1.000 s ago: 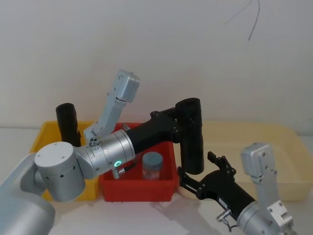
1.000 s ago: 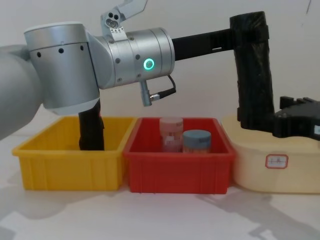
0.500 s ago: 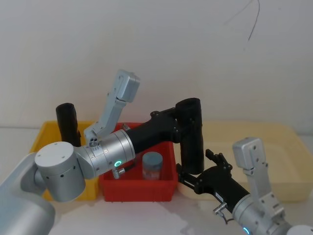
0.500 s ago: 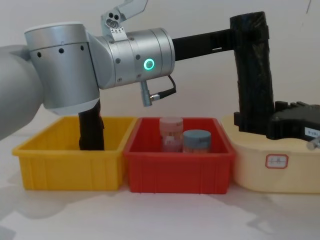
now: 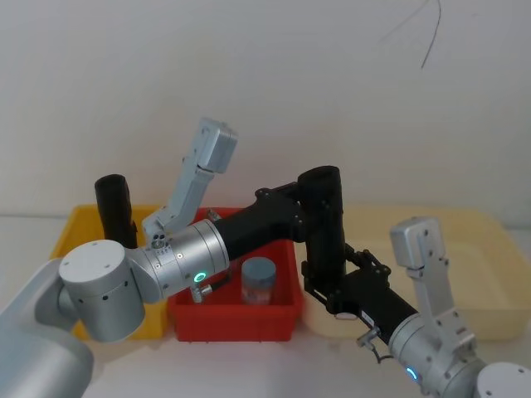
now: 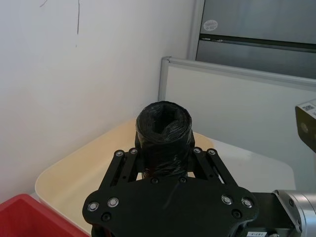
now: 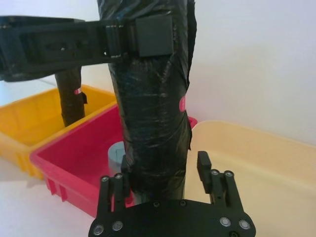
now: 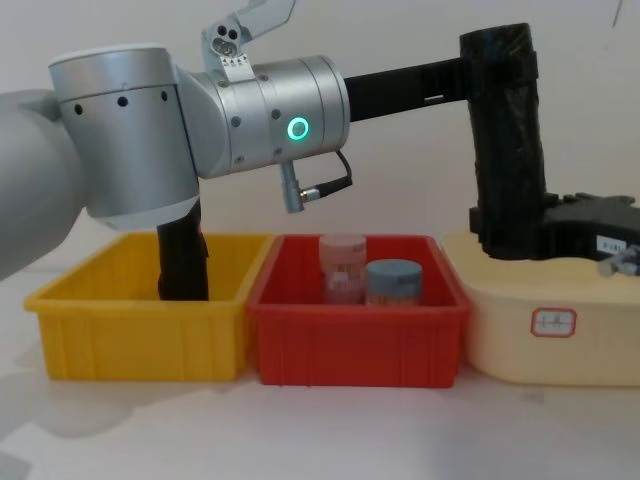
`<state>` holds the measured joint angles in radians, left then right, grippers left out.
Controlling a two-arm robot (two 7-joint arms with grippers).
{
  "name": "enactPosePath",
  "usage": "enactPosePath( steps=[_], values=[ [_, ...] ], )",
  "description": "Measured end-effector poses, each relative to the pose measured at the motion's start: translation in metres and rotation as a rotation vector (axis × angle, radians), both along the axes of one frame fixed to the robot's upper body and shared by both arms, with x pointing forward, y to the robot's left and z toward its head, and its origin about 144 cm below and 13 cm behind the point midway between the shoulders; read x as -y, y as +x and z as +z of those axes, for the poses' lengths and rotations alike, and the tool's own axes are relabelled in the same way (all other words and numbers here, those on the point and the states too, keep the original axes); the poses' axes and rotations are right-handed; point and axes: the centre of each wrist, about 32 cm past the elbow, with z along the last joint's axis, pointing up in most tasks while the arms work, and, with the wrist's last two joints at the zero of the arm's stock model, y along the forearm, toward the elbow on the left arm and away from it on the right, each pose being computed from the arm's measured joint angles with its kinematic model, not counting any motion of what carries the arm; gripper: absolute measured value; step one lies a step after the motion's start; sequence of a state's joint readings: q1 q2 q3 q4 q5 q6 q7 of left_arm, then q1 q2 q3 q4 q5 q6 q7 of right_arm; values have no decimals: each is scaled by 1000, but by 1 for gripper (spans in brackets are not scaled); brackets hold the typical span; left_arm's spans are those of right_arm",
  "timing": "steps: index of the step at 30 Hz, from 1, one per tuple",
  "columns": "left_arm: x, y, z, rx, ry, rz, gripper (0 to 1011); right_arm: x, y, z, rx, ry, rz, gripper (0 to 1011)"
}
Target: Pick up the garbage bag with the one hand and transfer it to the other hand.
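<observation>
The right gripper grabs the black roll by its lower end (image 8: 508, 232) next, to receive the garbage bag (image 8: 508, 140) from my left gripper.
The garbage bag (image 5: 325, 236) (image 8: 508, 140) is a tall black roll held upright in the air, between the red bin and the cream tray. My left gripper (image 5: 320, 209) (image 8: 500, 70) (image 6: 164, 150) is shut on its upper part, with the arm's ring glowing green. My right gripper (image 5: 329, 286) (image 8: 512, 228) (image 7: 163, 173) is open, and its fingers stand on either side of the roll's lower end. In the right wrist view a small gap shows between one finger (image 7: 204, 168) and the bag (image 7: 153, 103).
A second black roll (image 5: 113, 211) (image 8: 182, 262) stands in the yellow bin (image 5: 66, 240) (image 8: 140, 330). The red bin (image 5: 232, 319) (image 8: 355, 340) holds a blue-lidded jar (image 5: 258, 280) (image 8: 392, 282) and a pink-capped jar (image 8: 342, 262). A cream tray (image 5: 489, 282) (image 8: 545, 350) lies on the right.
My right gripper has moved forward and slightly up until its fingers came around the bag's lower end. The left arm and the bag have stayed still.
</observation>
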<state>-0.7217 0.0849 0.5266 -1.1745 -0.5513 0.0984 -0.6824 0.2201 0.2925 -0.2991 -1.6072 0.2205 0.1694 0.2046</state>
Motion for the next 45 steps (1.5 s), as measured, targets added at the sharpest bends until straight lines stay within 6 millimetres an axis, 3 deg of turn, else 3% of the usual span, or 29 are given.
enactPosePath(
  steps=[9,20,40,45],
  values=[
    [0,0,0,0,-1,0,405,-2,2,4,5,16,-6,539],
    [0,0,0,0,-1,0,407,-3,3,7,16,30,-1,529],
    [0,0,0,0,1,0,994,0,3,7,26,69,-7,528],
    [0,0,0,0,0,0,1000,7,6,6,9,83,-30,528]
  ],
)
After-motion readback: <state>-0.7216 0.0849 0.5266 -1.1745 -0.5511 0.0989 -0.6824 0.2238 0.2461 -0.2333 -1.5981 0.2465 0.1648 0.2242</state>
